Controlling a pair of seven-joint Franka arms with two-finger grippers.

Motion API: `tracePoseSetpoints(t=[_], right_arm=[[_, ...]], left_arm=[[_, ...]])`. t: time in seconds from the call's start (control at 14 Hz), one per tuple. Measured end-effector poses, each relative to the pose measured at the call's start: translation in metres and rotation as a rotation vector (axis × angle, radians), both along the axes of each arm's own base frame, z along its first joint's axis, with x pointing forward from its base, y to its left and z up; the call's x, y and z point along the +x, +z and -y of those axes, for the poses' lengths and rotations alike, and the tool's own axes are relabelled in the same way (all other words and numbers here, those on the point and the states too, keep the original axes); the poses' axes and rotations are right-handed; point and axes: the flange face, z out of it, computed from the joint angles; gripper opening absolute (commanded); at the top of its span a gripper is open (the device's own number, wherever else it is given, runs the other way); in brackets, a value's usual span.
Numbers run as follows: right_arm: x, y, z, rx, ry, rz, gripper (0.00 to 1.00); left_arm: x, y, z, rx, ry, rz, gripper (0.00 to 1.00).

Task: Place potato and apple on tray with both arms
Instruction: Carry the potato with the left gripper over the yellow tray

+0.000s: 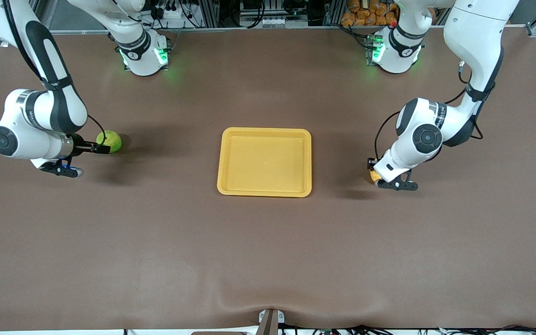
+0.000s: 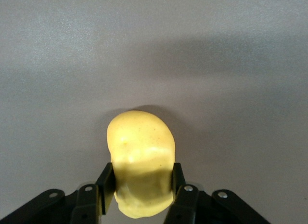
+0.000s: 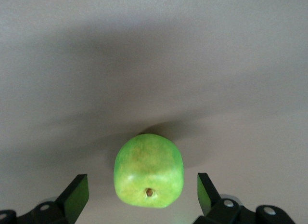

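My right gripper grabs the green apple (image 1: 110,141) by its round sides next, to set it on the tray (image 1: 266,132).
The green apple (image 1: 110,141) lies on the brown table toward the right arm's end. My right gripper (image 1: 99,148) is low at it and open. In the right wrist view the apple (image 3: 149,170) sits between the two fingers (image 3: 77,192) with a gap on each side. The yellow potato (image 1: 374,176) is toward the left arm's end, mostly hidden under the left wrist. My left gripper (image 2: 143,178) is shut on the potato (image 2: 141,156), down at table height. The yellow-orange tray (image 1: 266,132) lies empty at the table's middle, between the two arms.
The arms' bases (image 1: 143,56) stand along the table's back edge. Orange items (image 1: 369,13) sit off the table past the left arm's base. A small bracket (image 1: 270,321) is at the table's front edge, by a ripple in the cloth.
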Motion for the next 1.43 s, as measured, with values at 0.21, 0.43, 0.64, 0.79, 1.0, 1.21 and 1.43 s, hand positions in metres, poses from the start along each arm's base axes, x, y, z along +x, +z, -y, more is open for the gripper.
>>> tracePoseSetpoints(t=[0.21, 0.43, 0.64, 0.79, 1.0, 1.21, 1.43], right_arm=[[-0.01, -0.012, 0.0, 0.0, -0.003, 0.001, 1.0], [-0.014, -0.015, 0.002, 0.001, -0.009, -0.003, 1.0], [-0.021, -0.024, 0.001, -0.001, -0.009, 0.012, 1.0], [-0.027, -0.03, 0.0, -0.002, -0.008, 0.025, 1.0], [-0.031, -0.035, -0.001, -0.004, -0.008, 0.034, 0.87], [-0.03, -0.034, -0.001, -0.005, -0.007, 0.041, 0.41], [-0.03, -0.033, -0.001, -0.005, -0.006, 0.042, 0.09]], left_arm=[[0.0, 0.0, 0.001, -0.001, -0.002, 0.002, 0.17], [0.0, 0.001, 0.004, -0.002, -0.009, 0.006, 0.17], [0.003, 0.005, 0.007, -0.005, -0.013, 0.015, 0.16], [0.005, 0.009, 0.014, -0.011, -0.023, 0.023, 0.15], [0.007, 0.016, 0.021, -0.019, -0.034, 0.038, 0.14], [0.01, 0.024, 0.032, -0.029, -0.046, 0.055, 0.13], [0.012, 0.038, 0.059, -0.05, -0.049, 0.075, 0.13]])
